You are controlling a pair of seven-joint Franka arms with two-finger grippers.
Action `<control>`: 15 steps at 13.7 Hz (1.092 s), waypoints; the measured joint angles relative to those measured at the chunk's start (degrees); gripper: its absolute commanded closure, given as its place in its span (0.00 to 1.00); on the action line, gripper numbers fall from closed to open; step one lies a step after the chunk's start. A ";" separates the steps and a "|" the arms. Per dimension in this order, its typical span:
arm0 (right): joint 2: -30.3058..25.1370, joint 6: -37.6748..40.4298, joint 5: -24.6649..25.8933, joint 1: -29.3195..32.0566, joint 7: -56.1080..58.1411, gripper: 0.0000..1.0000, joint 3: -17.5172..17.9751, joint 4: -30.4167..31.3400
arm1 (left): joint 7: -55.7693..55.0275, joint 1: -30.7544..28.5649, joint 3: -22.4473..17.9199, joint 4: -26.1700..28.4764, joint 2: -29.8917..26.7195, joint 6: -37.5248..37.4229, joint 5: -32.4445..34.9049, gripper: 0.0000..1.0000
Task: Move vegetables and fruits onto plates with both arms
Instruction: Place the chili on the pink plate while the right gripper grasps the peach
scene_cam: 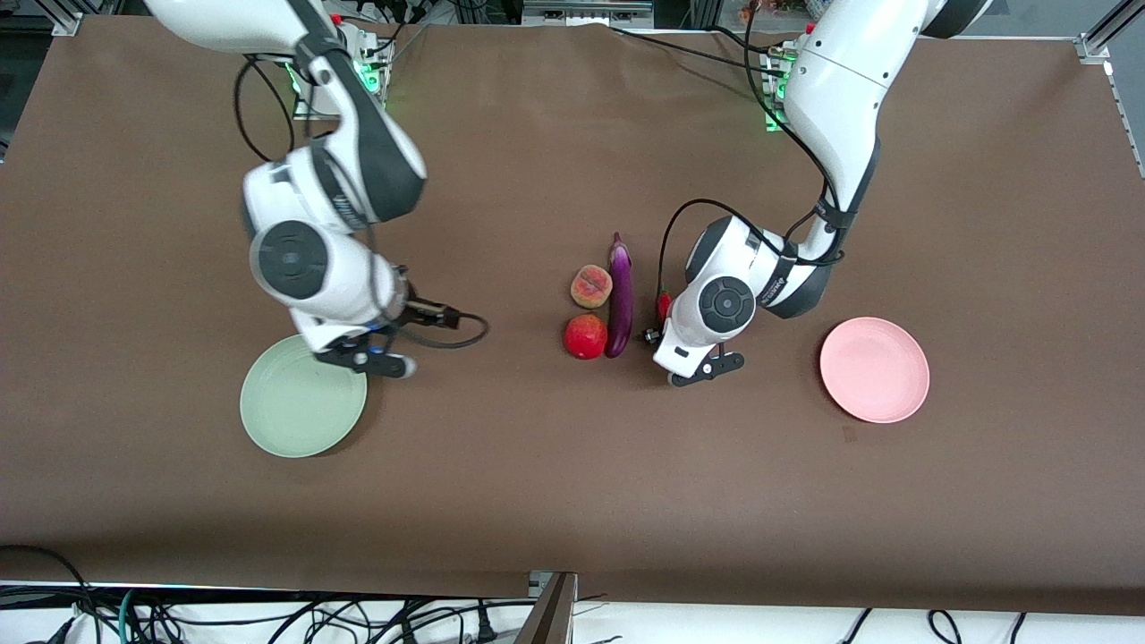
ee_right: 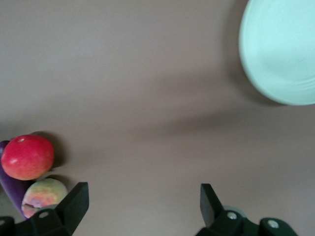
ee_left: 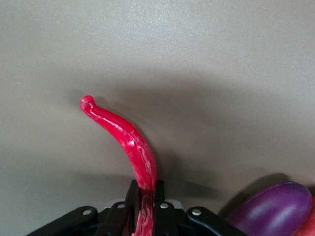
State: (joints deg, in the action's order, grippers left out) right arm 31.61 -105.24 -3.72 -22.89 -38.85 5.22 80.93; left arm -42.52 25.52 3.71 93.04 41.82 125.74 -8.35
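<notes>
Next, my right gripper grabs the peach (scene_cam: 590,285) by its sides to transfer fruit to the pale green plate (scene_cam: 302,408).
My left gripper (ee_left: 146,191) is shut on the red chili pepper (ee_left: 129,141), low over the table beside the purple eggplant (scene_cam: 620,300); in the front view only a bit of the chili (scene_cam: 664,307) shows by the left gripper (scene_cam: 664,324). The peach (scene_cam: 590,285) and the apple (scene_cam: 585,336) lie beside the eggplant, toward the right arm's end. My right gripper (ee_right: 142,200) is open and empty, over bare table at the edge of the pale green plate (scene_cam: 302,408); it also shows in the front view (scene_cam: 376,347). The pale pink plate (scene_cam: 874,369) lies toward the left arm's end.
The brown table (scene_cam: 537,465) carries only the plates and the produce. The right wrist view shows the apple (ee_right: 27,157), the peach (ee_right: 44,196), a sliver of the eggplant (ee_right: 10,189) and the green plate (ee_right: 280,49). The eggplant's tip (ee_left: 271,209) lies close to my left gripper.
</notes>
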 measured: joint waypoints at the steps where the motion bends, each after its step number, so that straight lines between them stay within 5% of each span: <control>1: 0.94 -1.29 -0.38 -1.47 -1.41 0.00 -0.01 0.00 | -0.23 -0.05 -0.20 -0.12 -0.08 -1.06 0.00 0.99; 8: 7.49 -13.37 -4.30 -11.65 -13.57 0.00 0.04 -0.03 | 5.40 -2.94 -4.30 -3.07 -7.56 -20.45 9.61 0.99; 15: 12.35 -19.31 -4.30 -19.21 -19.85 0.00 -0.03 -0.07 | 28.78 -13.37 -5.12 -3.02 -9.21 -26.33 17.49 0.97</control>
State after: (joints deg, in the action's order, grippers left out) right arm 43.96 -124.55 -8.03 -42.11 -58.70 5.19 80.86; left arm -13.74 12.15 -1.41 90.02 32.61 99.40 9.14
